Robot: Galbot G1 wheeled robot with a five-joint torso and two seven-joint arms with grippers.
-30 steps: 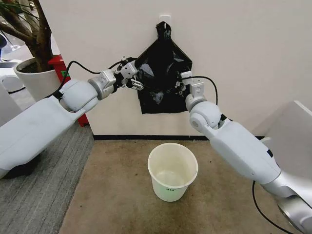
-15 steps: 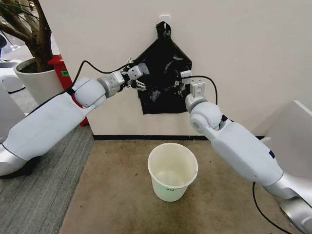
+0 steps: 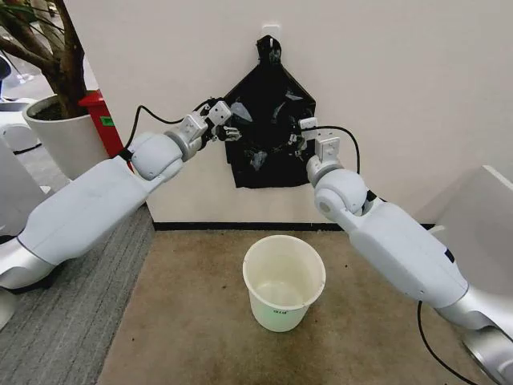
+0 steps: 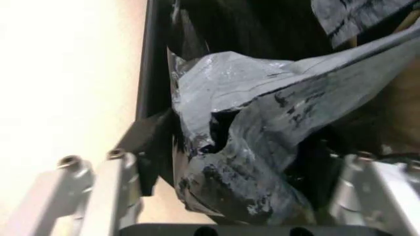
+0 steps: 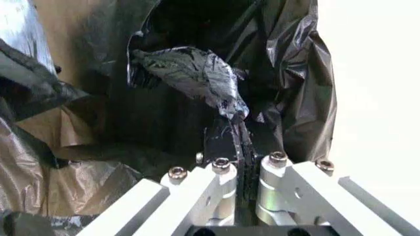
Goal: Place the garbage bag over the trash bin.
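Note:
My left gripper should next pinch the garbage bag by its loose crumpled edge (image 3: 233,133). That edge of the garbage bag bulges out, and the bundle behind hangs flat on the wall.
A flat black bag bundle (image 3: 268,120) hangs on the wall from a knot at its top. A loose, crinkly sheet of the garbage bag (image 4: 249,123) bulges out of the bundle's front. My left gripper (image 3: 226,128) is at the bundle's left edge; in the left wrist view, the left gripper (image 4: 229,196) is open with the crumpled film between its spread fingers. At the bundle's right side, my right gripper (image 3: 299,138) is shut, and the right wrist view has this right gripper (image 5: 239,147) pinching a fold of the garbage bag (image 5: 190,73). Below, the white trash bin (image 3: 272,306) stands upright on the brown floor.
A large white plant pot (image 3: 60,132) with a tree stands at the far left, a red object (image 3: 100,112) behind it. Grey carpet (image 3: 72,321) borders the brown floor on the left. A pale slanted panel (image 3: 481,208) sits at the right edge.
My left arm has reached further toward the wall, bringing its gripper a little up and right onto the bundle's left edge. The right gripper has barely shifted.

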